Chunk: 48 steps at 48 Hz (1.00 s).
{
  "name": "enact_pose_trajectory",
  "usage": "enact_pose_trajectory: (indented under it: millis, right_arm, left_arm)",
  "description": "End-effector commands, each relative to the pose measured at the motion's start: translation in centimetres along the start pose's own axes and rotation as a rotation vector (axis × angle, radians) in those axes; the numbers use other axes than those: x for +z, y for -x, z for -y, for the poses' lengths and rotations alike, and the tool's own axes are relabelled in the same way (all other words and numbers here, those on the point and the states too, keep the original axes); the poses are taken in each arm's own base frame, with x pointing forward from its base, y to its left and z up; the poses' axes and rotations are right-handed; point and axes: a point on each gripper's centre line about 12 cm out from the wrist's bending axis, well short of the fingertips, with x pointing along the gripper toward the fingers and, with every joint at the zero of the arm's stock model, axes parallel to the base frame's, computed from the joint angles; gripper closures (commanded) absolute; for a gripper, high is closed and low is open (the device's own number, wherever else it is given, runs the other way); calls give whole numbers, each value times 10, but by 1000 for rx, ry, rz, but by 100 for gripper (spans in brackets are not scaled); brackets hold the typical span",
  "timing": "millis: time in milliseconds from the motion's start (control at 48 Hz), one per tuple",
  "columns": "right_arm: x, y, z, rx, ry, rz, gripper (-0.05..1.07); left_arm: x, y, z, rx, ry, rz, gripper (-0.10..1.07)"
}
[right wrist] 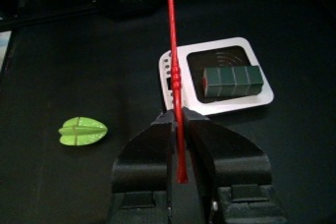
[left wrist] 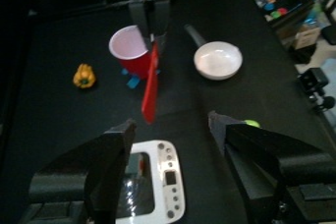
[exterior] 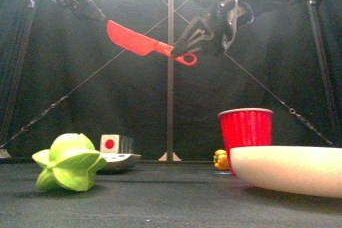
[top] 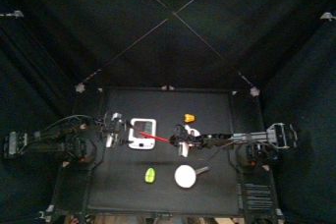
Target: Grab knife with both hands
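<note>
I should next grab the red knife (left wrist: 149, 83) by its loose end (left wrist: 148, 113) with my left gripper, to hold the knife with both hands.
The red knife (exterior: 139, 41) hangs in the air above the table, tilted, with its handle end in my right gripper (exterior: 198, 38). In the right wrist view my right gripper (right wrist: 174, 122) is shut on the knife (right wrist: 171, 41), which runs straight out ahead of the jaws. My left gripper (left wrist: 184, 154) is wide open. The blade tip of the knife (left wrist: 149, 83) lies just ahead of its jaws and does not touch them. From above, the knife (top: 155, 140) spans the gap between the two arms.
A white device (top: 141, 128) lies under the knife. On the table stand a pink-red cup (exterior: 245, 130), a white pan (exterior: 287, 168), a green star-shaped fruit (exterior: 70, 162) and a small orange object (left wrist: 84, 75). Black curtains surround the table.
</note>
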Motion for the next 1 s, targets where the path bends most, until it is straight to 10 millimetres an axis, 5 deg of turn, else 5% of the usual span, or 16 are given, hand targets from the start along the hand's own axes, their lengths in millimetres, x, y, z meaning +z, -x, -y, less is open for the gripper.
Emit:
enact_pose_trajectory:
  millis: [0,208,979]
  right_arm:
    - [15,4,-3,11,1,41,53]
    - [15,4,-4,14,4,41,53]
    - [16,-6,-4,11,14,33,53]
  left_arm:
    - [-1,2,-14,45,61,70,2]
    - [-29,-6,-20,19,90,104,2]
    - [-43,-32,-24,-5,102,197,4]
